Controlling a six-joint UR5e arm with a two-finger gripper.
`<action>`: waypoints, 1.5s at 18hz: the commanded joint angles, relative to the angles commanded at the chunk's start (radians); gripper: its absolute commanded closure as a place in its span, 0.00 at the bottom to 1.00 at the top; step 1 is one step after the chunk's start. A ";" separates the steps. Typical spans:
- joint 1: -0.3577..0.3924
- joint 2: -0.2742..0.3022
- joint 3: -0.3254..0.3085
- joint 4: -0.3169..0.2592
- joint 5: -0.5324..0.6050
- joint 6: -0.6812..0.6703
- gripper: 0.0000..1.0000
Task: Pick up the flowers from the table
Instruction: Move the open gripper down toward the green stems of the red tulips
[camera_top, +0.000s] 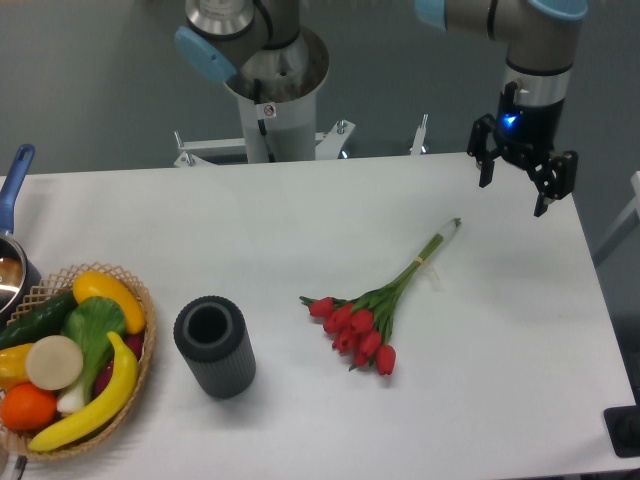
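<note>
I'll pick the flowers (372, 318) off the table by the red tulips' tied stems next.
The flowers (372, 318), a bunch of red tulip buds with green leaves and thin tied stems, lie flat on the white table (300, 220) right of centre, buds toward the front, stems pointing back right. My gripper (516, 190) hangs above the table's back right part, up and to the right of the stem ends, well apart from them. Its two black fingers are spread and nothing is between them.
A dark grey ribbed cylinder vase (214, 346) stands left of the flowers. A wicker basket (140, 375) of fruit and vegetables sits at the front left corner. A pot with a blue handle (14, 185) is at the left edge. The robot base (272, 90) stands behind the table.
</note>
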 joint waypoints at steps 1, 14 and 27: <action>-0.003 0.000 -0.003 0.003 0.002 0.000 0.00; -0.052 -0.020 -0.091 0.032 -0.006 -0.164 0.00; -0.152 -0.149 -0.179 0.178 0.002 -0.248 0.00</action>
